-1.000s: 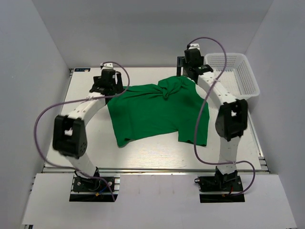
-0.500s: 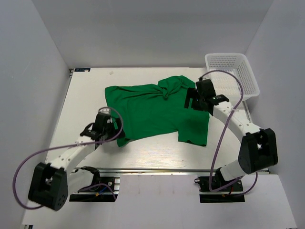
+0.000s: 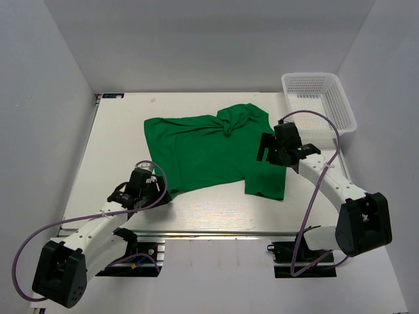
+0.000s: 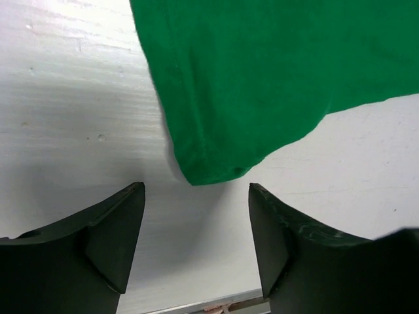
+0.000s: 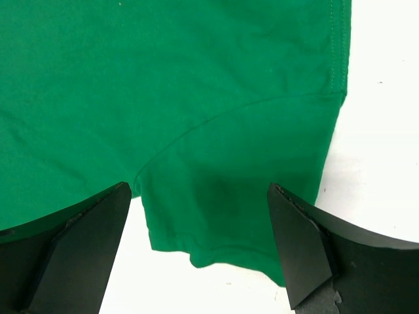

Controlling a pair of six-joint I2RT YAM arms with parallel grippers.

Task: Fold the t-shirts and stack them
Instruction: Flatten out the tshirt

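Observation:
I should next grab the green sleeve's outer edge near its hem with my right gripper, to stretch out the t-shirt for folding.
A bright green t-shirt lies spread on the white table, bunched at its far edge near the collar. My left gripper is open and empty, low over the table just short of the shirt's near-left corner. In the left wrist view that corner sits just beyond and between my open gripper. My right gripper is open and empty above the shirt's right side. In the right wrist view the open gripper hovers over the green sleeve, whose hem lies near the fingertips.
A white mesh basket stands at the table's far right corner. The table's near metal edge runs just behind the left gripper. White walls enclose the left, right and far sides.
Both arms swung from the far side toward the near side. The left gripper went from the shirt's far-left corner to its near-left corner; the right came from near the basket to over the sleeve.

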